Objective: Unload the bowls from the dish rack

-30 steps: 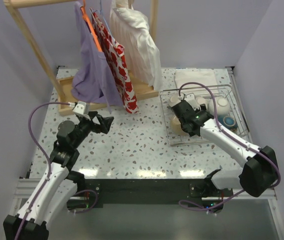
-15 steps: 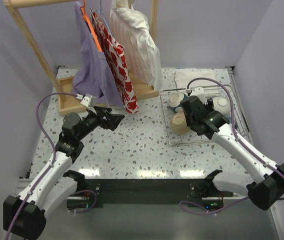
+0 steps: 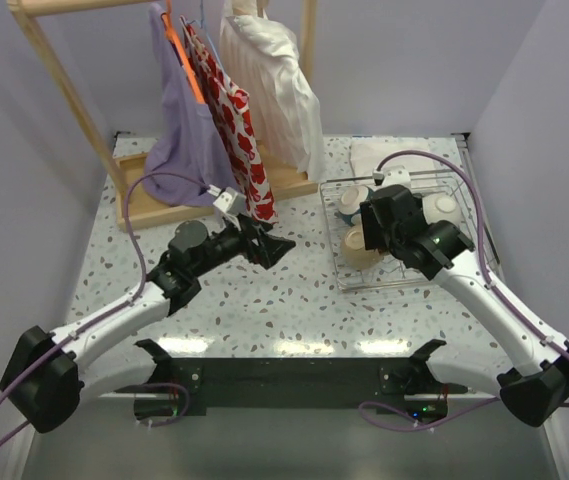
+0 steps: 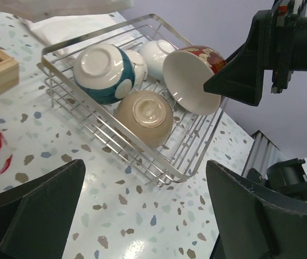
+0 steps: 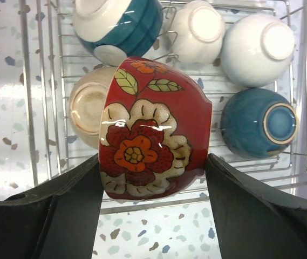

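I need to grip the red floral bowl (image 4: pixel 191 81) by its free rim next with my left gripper. The bowl's foot then stays free to rest on the tabletop.
The dish rack (image 3: pixel 394 284) stands at the right of the table. My right gripper (image 5: pixel 153 159) is shut on the red floral bowl (image 5: pixel 153 129) and holds it on its side above the rack. Below it in the rack lie a beige bowl (image 5: pixel 87 110), a teal bowl with a white base (image 5: pixel 118 21), a cream bowl (image 5: pixel 199 29), a white bowl (image 5: pixel 256 48) and a teal-blue bowl (image 5: pixel 258 124). My left gripper (image 4: pixel 145 178) is open and empty over the table, just left of the rack (image 4: pixel 88 116). The left wrist view also shows the held red bowl (image 4: pixel 191 81).
A wooden clothes rack (image 3: pixel 164 208) with hanging garments (image 3: pixel 224 110) stands at the back left, close behind my left arm. A folded white cloth (image 3: pixel 389 155) lies behind the dish rack. Walls close in on both sides.
My right gripper has lifted the red floral bowl up out of the rack. My left arm has reached to the right across the table towards the rack.
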